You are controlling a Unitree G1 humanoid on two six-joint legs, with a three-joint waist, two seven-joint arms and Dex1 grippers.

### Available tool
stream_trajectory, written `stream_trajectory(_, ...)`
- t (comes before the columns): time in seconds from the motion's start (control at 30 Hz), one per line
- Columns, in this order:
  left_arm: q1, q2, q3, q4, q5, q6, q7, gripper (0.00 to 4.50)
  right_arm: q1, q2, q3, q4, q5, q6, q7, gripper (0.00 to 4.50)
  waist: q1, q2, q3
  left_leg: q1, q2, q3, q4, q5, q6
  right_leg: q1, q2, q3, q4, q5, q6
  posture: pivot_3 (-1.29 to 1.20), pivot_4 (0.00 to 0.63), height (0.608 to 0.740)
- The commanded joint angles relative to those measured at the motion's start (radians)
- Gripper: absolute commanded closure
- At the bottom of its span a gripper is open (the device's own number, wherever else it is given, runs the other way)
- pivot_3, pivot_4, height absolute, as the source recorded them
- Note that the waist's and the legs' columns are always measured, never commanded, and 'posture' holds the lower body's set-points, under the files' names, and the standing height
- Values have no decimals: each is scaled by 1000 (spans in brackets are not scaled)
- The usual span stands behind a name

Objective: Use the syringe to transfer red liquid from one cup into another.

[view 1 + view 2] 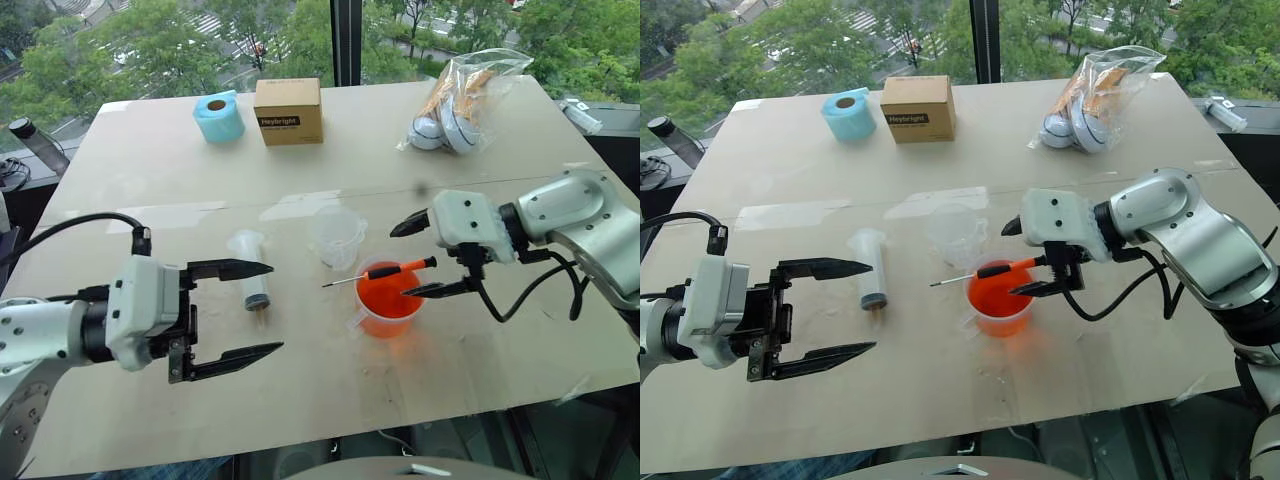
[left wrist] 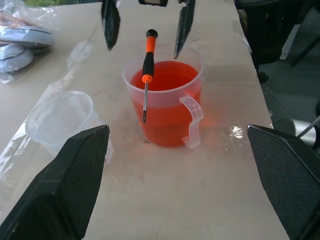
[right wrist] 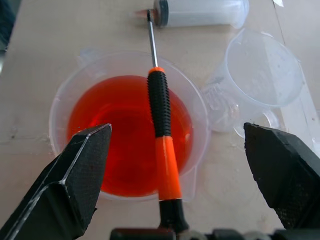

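I should close my right gripper now, because its fingers are on both sides of the screwdriver's orange handle (image 1: 417,264) above the red liquid (image 1: 380,297). Closing now would hold the screwdriver.
The syringe (image 1: 251,278) lies flat on the table, its dark plunger seal toward me. To its right stands the narrower clear cup (image 1: 335,235), with nothing in it. Just nearer me is the wider cup (image 1: 386,326), which holds the red liquid (image 1: 380,297). An orange-handled screwdriver (image 1: 385,272) rests across its rim. My right gripper (image 1: 399,261) hangs open over that cup, its fingers either side of the screwdriver's handle and apart from it. My left gripper (image 1: 275,308) is open, just left of the syringe and nearer me, pointing toward the cups.
At the table's far side stand a blue tape roll (image 1: 218,117), a cardboard box (image 1: 288,110) and a plastic bag of items (image 1: 465,100). A dark bottle (image 1: 35,142) stands off the far left edge. Strips of clear tape lie along the seam across the table's middle.
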Motion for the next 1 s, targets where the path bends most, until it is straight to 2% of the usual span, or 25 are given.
stream_trajectory(0.03, -43, 15, 16, -29, -32, 36, 28, 0, -36, 9, 2, -16, -16, -6, 26, 45, 1, 0, 0, 0, 0, 0, 0, 0, 0, 0, 0, 0, 0, 0, 0, 0, 150, 740)
stream_trajectory(0.3, -120, 5, -56, -44, -12, 76, 84, 0, -28, 8, 47, -21, -102, -45, 49, 45, 1, 0, 0, 0, 0, -1, 2, 0, 0, 0, 0, -1, 2, 0, 0, 0, 150, 740)
stream_trajectory(0.4, -149, 8, -72, -53, -25, 95, 107, 0, -26, 14, 55, -10, -133, -62, 46, 1403, 1, -1, 0, 0, 0, -1, 2, 0, 0, 0, 1, -1, 3, 0, 0, 0, 150, 740)
stream_trajectory(0.5, -174, 13, -79, -49, -32, 111, 115, 0, -24, 23, 43, -14, -134, -61, 48, 2998, 1, -1, 1, 0, 0, -1, 2, 0, 0, 0, 1, -1, 3, 0, 0, 0, 150, 740)
stream_trajectory(0.6, -199, 15, -95, -38, -21, 117, 112, 0, -26, 29, 25, -22, -128, -48, 45, 4312, 1, -1, 1, 0, 0, -1, 2, 0, 0, 0, 2, -1, 4, 0, 0, 0, 150, 740)
stream_trajectory(0.63, -208, 15, -102, -36, -18, 119, 112, 0, -25, 30, 19, -25, -127, -42, 44, 4414, 2, -1, 1, 0, 0, -1, 2, 0, 0, 0, 2, -1, 4, 0, 0, 0, 150, 740)
stream_trajectory(1.0, -277, 7, -158, -25, -6, 139, 128, 0, -40, 47, -41, -8, -79, 31, 20, 4414, 1, -2, 1, 0, 0, -1, 3, 0, 0, 0, 2, -1, 4, 0, 0, 0, 150, 740)
